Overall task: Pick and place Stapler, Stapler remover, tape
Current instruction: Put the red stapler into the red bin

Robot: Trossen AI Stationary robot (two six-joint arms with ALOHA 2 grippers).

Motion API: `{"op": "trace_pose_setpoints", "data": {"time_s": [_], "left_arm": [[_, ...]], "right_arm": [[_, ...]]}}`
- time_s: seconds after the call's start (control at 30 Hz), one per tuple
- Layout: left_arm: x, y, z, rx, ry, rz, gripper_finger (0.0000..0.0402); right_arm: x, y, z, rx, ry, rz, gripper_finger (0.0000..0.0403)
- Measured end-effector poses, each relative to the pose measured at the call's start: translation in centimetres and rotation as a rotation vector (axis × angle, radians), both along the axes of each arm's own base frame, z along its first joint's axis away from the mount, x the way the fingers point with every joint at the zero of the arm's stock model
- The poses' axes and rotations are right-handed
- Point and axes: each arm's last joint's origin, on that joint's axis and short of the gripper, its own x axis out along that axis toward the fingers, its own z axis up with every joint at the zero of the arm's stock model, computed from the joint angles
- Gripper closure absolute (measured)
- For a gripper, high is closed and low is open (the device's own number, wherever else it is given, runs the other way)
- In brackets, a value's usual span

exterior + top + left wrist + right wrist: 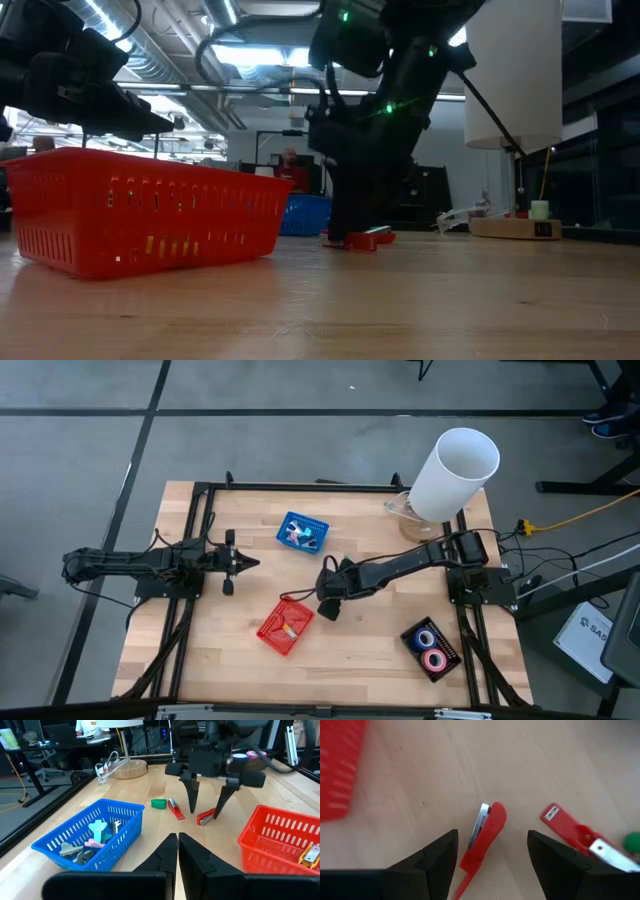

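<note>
The small red stapler needs to go into the red basket, so my right gripper should next grab it by the middle of its body (478, 851).
Two small red staplers lie flat on the wood, one (485, 832) between my right gripper's open fingers and one (572, 832) beside it, next to a green piece (158, 803). My right gripper (205, 811) points down at mid-table (328, 600), a finger on either side of the stapler (206, 816), apart from it. My left gripper (177, 851) is shut and waits at the table's left (235, 563). A blue basket (302, 532) holds teal, pink and silvery-grey pieces (116, 826). Blue and pink tape rolls (432, 648) sit in a black tray.
A red basket (285, 625) with a yellowish piece (312, 854) inside stands just near-left of my right gripper. A white lamp (455, 475) on a wooden base (515, 227) fills the far right corner. Bare wood lies between the red basket and the black tray.
</note>
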Motion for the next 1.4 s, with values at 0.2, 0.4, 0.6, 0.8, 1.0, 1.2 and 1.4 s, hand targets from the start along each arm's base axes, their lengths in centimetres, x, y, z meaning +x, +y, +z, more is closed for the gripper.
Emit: {"op": "trace_pose_setpoints", "data": {"time_s": [0.2,0.4,0.6,0.8,1.0,1.2,1.4], "left_arm": [[0.0,0.0,0.0,0.0,0.0,0.0,0.0391],[0.0,0.0,0.0,0.0,0.0,0.0,0.039],[0.0,0.0,0.0,0.0,0.0,0.0,0.0392],[0.0,0.0,0.0,0.0,0.0,0.0,0.039],[0.0,0.0,0.0,0.0,0.0,0.0,0.0393],[0.0,0.0,0.0,0.0,0.0,0.0,0.0389],[0.0,0.0,0.0,0.0,0.0,0.0,0.0393]], "right_arm": [[0.3,0.2,-1.1,0.018,0.024,0.006,0.0197],[0.4,0.2,-1.1,0.018,0.018,-0.001,0.0259],[0.7,0.0,-0.8,0.028,0.036,-0.019,0.0339],[1.0,-0.6,0.4,0.021,0.103,0.004,0.0364],[1.8,-1.3,2.6,0.022,0.108,0.014,0.0361],[3.0,-1.2,5.2,0.021,0.062,0.049,0.0356],[4.3,-1.2,8.4,0.031,-0.044,0.048,0.0354]]}}
